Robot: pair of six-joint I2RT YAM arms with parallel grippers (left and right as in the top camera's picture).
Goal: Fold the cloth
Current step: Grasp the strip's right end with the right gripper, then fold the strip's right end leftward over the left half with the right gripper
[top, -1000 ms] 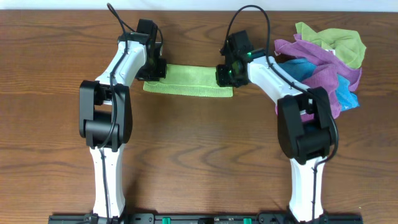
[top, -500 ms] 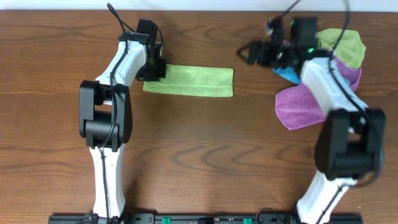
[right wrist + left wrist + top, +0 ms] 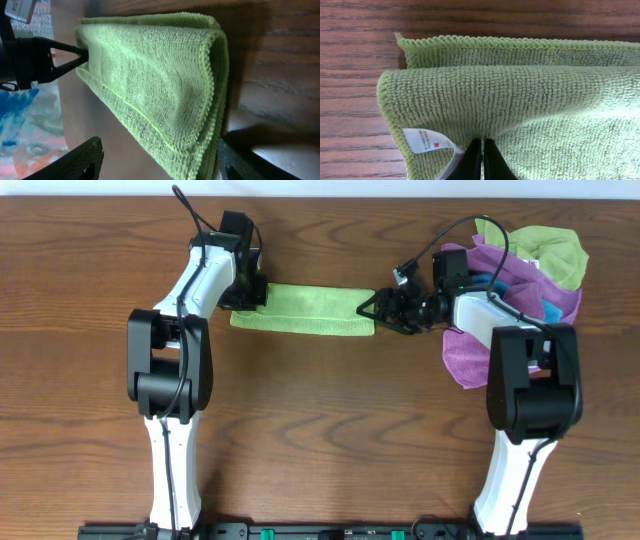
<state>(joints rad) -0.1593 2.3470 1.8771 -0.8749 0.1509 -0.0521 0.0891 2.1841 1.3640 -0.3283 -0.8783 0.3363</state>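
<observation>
My right gripper pinches the cloth's folded end (image 3: 371, 317) (image 3: 194, 145), opposite the white label, next. Then it folds that end over toward the label.
A green cloth (image 3: 305, 310) lies folded into a long strip on the wooden table. My left gripper (image 3: 246, 292) is at its left end. In the left wrist view the fingers (image 3: 482, 152) are shut on a pinch of the cloth (image 3: 520, 95), beside its white label (image 3: 426, 142). My right gripper (image 3: 372, 308) is at the strip's right end. In the right wrist view the jaws (image 3: 159, 162) are wide open, with the folded end of the cloth (image 3: 160, 75) between them, not gripped.
A pile of loose cloths (image 3: 525, 265) in purple, lime green and blue lies at the back right, behind my right arm. One purple cloth (image 3: 468, 355) hangs down toward the table's middle right.
My right gripper let go of the cloth's right end, swung away, then came back low to that end with open jaws. A purple cloth came into fuller view in the pile. The left arm stayed.
</observation>
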